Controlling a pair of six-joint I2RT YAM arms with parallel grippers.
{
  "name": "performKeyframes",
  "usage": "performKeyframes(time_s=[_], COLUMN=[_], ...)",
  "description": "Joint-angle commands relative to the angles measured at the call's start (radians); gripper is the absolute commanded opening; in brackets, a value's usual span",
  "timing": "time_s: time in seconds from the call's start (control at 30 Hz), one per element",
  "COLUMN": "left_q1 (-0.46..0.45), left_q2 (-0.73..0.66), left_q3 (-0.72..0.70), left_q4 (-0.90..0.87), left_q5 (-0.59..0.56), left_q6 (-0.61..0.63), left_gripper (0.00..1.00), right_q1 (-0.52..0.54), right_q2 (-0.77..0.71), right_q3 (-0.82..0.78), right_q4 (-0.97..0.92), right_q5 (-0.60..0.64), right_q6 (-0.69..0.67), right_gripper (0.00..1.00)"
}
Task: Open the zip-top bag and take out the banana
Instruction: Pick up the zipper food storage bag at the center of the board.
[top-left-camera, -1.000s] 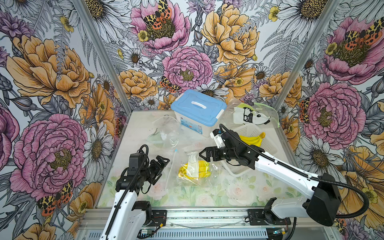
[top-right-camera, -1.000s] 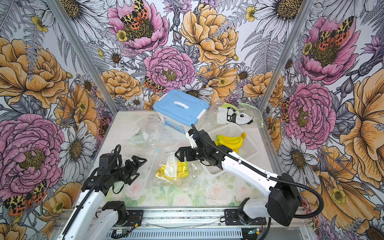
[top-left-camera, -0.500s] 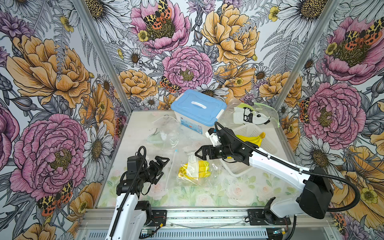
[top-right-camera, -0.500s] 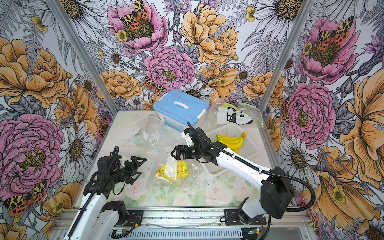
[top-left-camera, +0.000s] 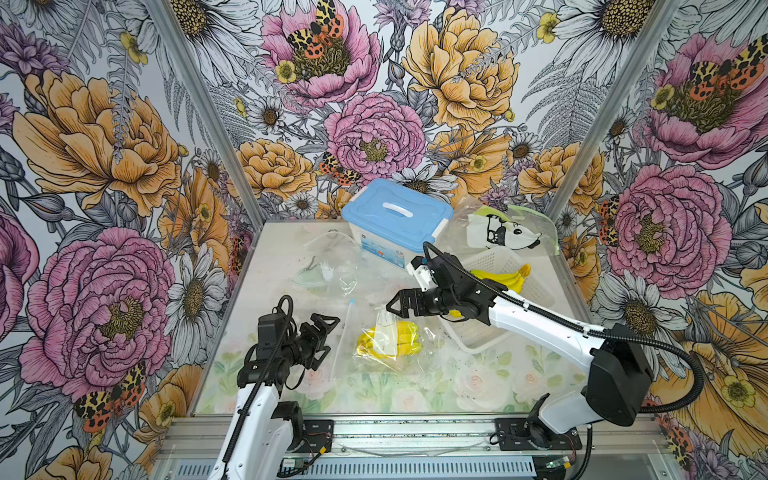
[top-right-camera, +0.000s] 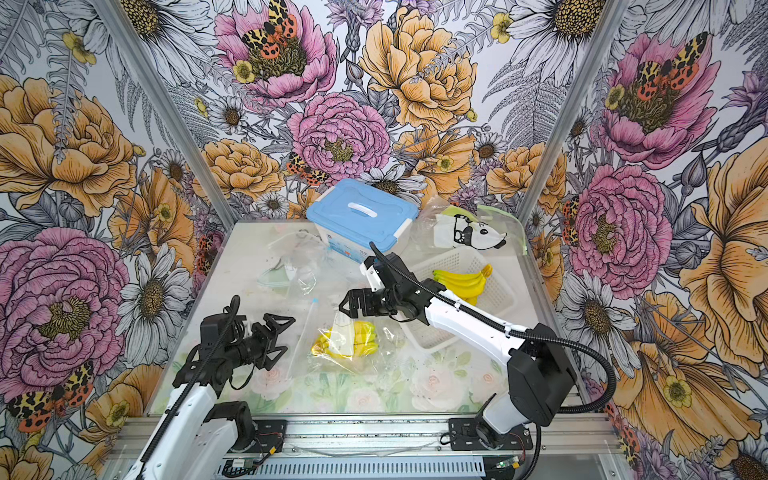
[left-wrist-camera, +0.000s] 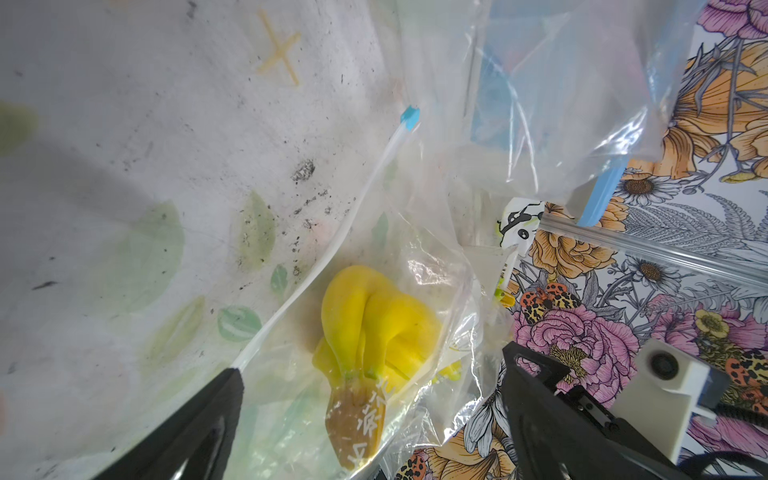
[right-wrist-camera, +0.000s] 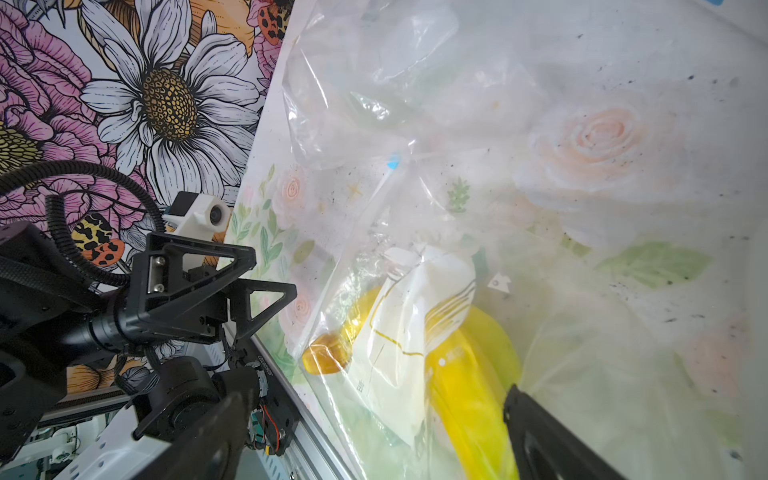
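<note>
My left gripper grabs the zip-top bag's white zip clear of the blue slider (top-left-camera: 352, 300) next, leaving the slider free for opening.
The clear zip-top bag (top-left-camera: 388, 353) lies flat on the table near the front middle, with the yellow banana (top-left-camera: 401, 338) inside under a white label. Its white zip strip (left-wrist-camera: 332, 249) runs along the bag's left edge and ends in a blue slider (top-left-camera: 352, 300) at the far end. My left gripper (top-left-camera: 330, 336) hovers open just left of the strip, pointing at the bag. My right gripper (top-left-camera: 391, 306) hangs open above the bag's far edge. Through the film the left wrist view shows the banana (left-wrist-camera: 374, 324), and the right wrist view also shows this banana (right-wrist-camera: 478, 365). Neither gripper holds anything.
A blue-lidded box (top-left-camera: 397, 212) stands at the back. Right of the bag is a white basket (top-left-camera: 536, 286) holding a banana bunch (top-left-camera: 505, 278), and a panda-print bag (top-left-camera: 503, 228) lies behind it. Loose clear bags (top-left-camera: 328, 266) lie at the back left.
My right gripper has shifted a little to the left above the bag's far edge. The left arm has barely moved. Both grippers stay open.
</note>
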Motion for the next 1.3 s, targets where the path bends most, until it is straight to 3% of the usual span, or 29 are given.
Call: performKeyframes(time_s=[0.0, 0.27, 0.53, 0.8, 0.9, 1.27], left_q1=[0.011, -0.025, -0.091, -0.119, -0.146, -0.153], left_q2=[-0.010, 0.077, 0.345, 0.531, 0.570, 0.607], left_q3=[-0.032, -0.063, -0.005, 0.052, 0.072, 0.094], left_q4=[0.071, 0.148, 0.299, 0.445, 0.479, 0.481], left_q5=[0.006, -0.048, -0.082, -0.058, -0.051, -0.035], left_q6=[-0.031, -0.014, 0.038, 0.047, 0.048, 0.066], left_gripper=[0.99, 0.98, 0.90, 0.73, 0.71, 0.35], right_q1=[-0.009, -0.014, -0.026, -0.044, -0.051, -0.055], right_q2=[0.016, 0.011, -0.006, -0.022, -0.026, -0.005], right_q3=[0.042, 0.036, 0.016, -0.002, -0.010, 0.000], right_q4=[0.007, 0.007, 0.006, 0.006, 0.006, 0.007], right_q5=[-0.027, -0.044, -0.058, -0.064, -0.063, -0.067], right_q6=[0.003, 0.004, 0.011, 0.016, 0.017, 0.023], right_gripper=[1.00, 0.99, 0.99, 1.00, 0.99, 1.00])
